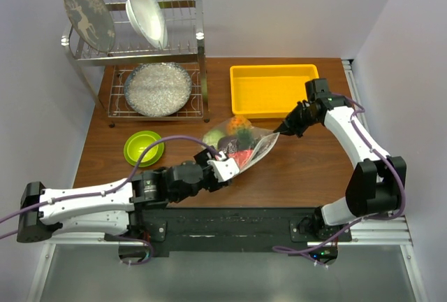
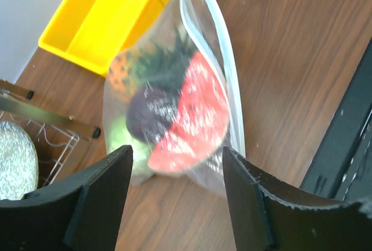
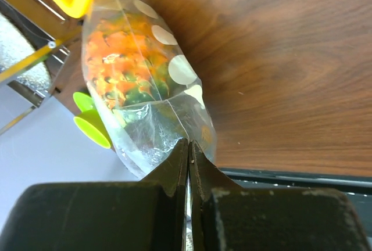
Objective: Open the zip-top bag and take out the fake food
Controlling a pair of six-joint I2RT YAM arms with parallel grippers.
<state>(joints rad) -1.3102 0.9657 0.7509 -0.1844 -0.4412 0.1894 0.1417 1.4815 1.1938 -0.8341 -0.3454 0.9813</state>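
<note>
The robot's left hand should next grab one side of the zip-top bag's white edge (image 1: 253, 162) (image 2: 233, 104). That will hold the zip-top bag open so the fake food can come out.
The zip-top bag (image 1: 257, 145) lies mid-table with the fake food inside: a red watermelon slice (image 2: 195, 114), a dark purple ball (image 2: 152, 111), an orange pineapple (image 2: 123, 71) with green leaves, and a green fruit (image 2: 123, 140). My left gripper (image 1: 227, 167) sits at the bag's near-left end. In the left wrist view its jaws stand open (image 2: 177, 167) with the bag just ahead of them, touching neither finger. My right gripper (image 1: 281, 131) is shut on the bag's right corner, and the right wrist view shows plastic pinched between its fingertips (image 3: 189, 146).
A yellow bin (image 1: 272, 89) stands just behind the bag. A lime-green bowl (image 1: 143, 147) sits to the left. A metal dish rack (image 1: 150, 57) with plates fills the back left. A black base rail (image 1: 230, 221) runs along the near edge.
</note>
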